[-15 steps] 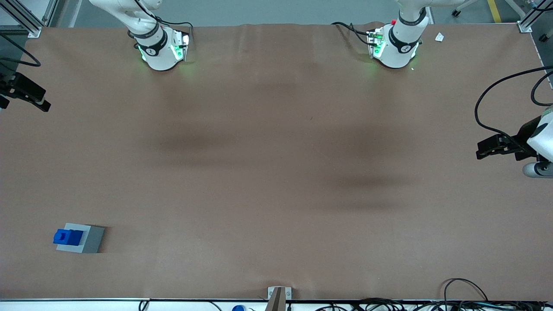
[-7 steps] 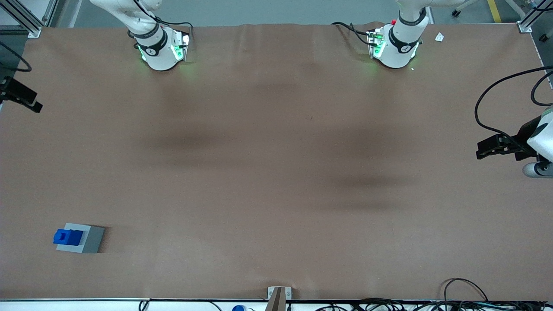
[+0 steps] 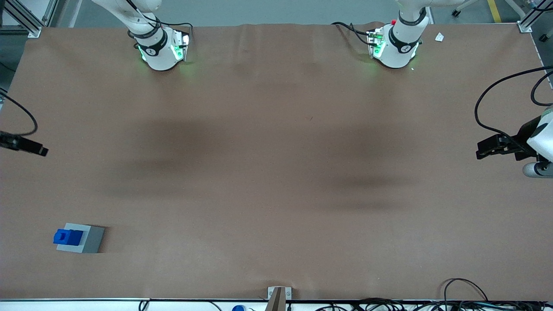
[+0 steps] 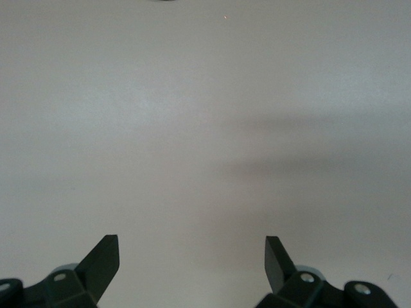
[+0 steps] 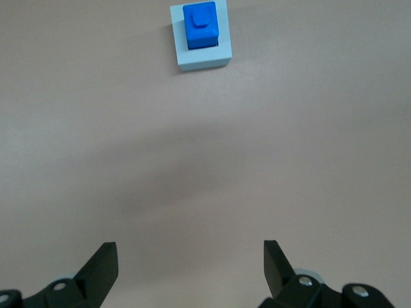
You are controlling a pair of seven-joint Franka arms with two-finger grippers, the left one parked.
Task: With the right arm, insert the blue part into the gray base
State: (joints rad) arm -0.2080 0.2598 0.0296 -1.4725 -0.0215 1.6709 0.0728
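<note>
I need to grab the blue part by its opposite sides with my right gripper next, so that I can lift it out of the gray base and set it on the table.
The blue part (image 3: 67,236) stands on the gray base (image 3: 90,240), near the table's front edge at the working arm's end. From the right wrist view the blue part (image 5: 200,24) covers most of the gray base (image 5: 202,60), with a gray rim showing round it; I cannot tell how deep it sits. My right gripper (image 3: 41,150) hangs over the table's edge at that same end, farther from the front camera than the two parts and well apart from them. The right gripper (image 5: 191,253) is open, with only bare table between its fingertips.
Both arm bases (image 3: 162,49) (image 3: 395,47) stand at the table's back edge. Black cables (image 3: 466,293) and a small metal bracket (image 3: 278,293) lie along the front edge. The brown table (image 3: 276,172) stretches wide between the two ends.
My right gripper has moved along the table's end toward the front camera, closer to the two parts. The blue part and gray base have not moved.
</note>
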